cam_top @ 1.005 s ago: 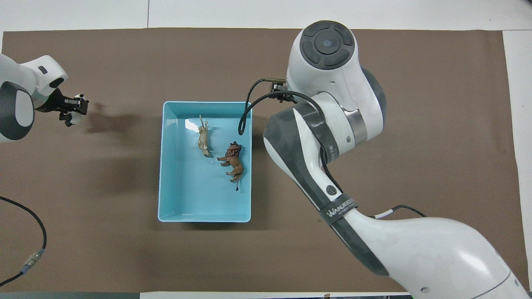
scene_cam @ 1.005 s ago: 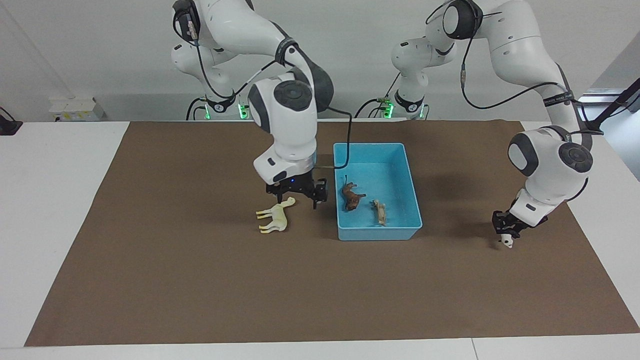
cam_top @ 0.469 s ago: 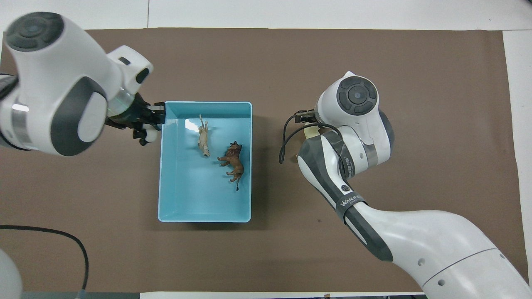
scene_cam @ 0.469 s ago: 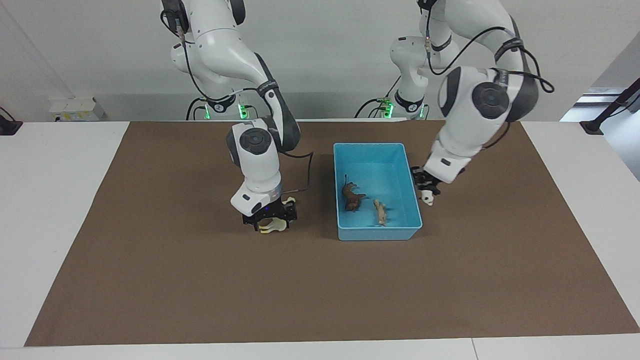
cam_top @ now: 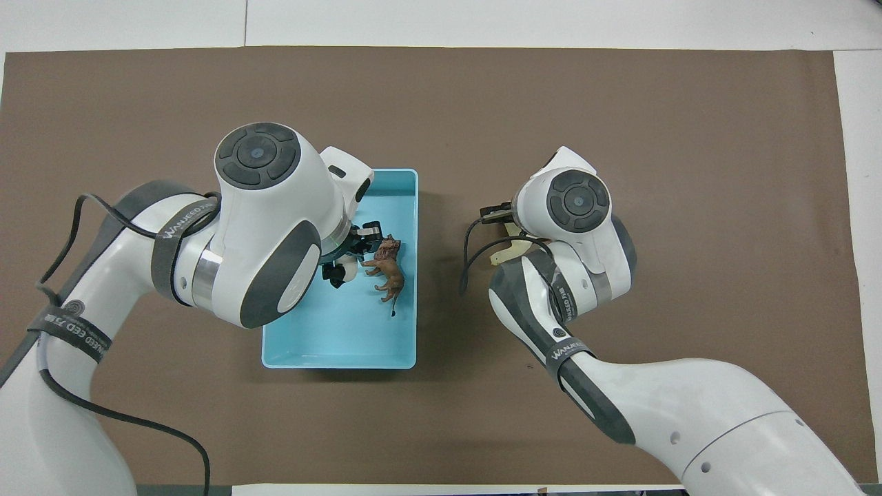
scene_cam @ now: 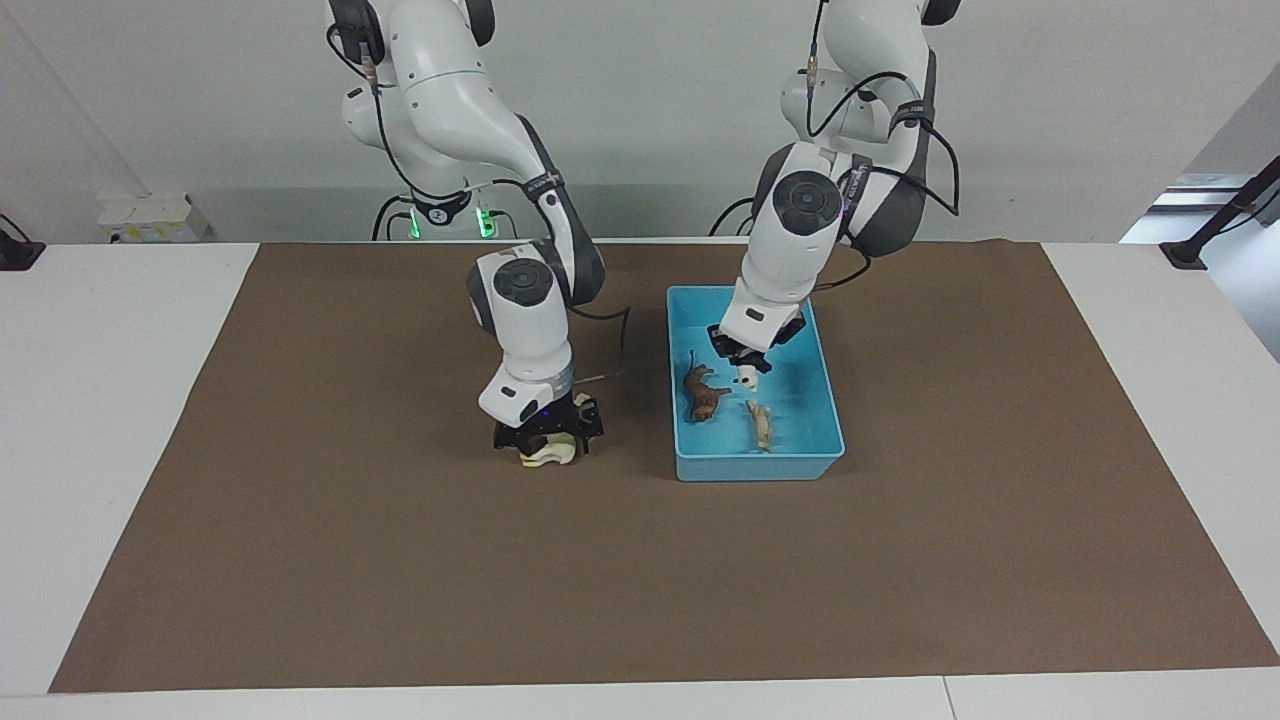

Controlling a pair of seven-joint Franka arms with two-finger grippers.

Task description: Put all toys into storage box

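Observation:
My right gripper's fingers reach down across the cream-white horse (cam_top: 506,253), close over the brown mat. They would hold the horse if they closed now, so my right gripper needs to close on it.
The light blue storage box (scene_cam: 758,467) sits mid-table and also shows in the overhead view (cam_top: 339,361). A brown animal (scene_cam: 705,392) lies in it, seen from overhead too (cam_top: 387,269), beside a pale striped tiger (scene_cam: 762,425). My left gripper (scene_cam: 742,362) is shut on the black-and-white panda (scene_cam: 748,376) and holds it just above the box floor; the panda shows under the wrist in the overhead view (cam_top: 344,273). My right gripper (scene_cam: 547,440) is down on the cream-white horse (scene_cam: 548,456), which lies on the mat beside the box toward the right arm's end. Only a bit of the horse (cam_top: 506,253) shows in the overhead view.
A brown mat (scene_cam: 640,580) covers the table. The right arm's loose black cable (scene_cam: 610,345) hangs between the right arm's wrist and the box. The left arm's wrist hides the tiger in the overhead view.
My left gripper carried the panda from the mat at the left arm's end to over the box. My right gripper came down from beside the box onto the horse.

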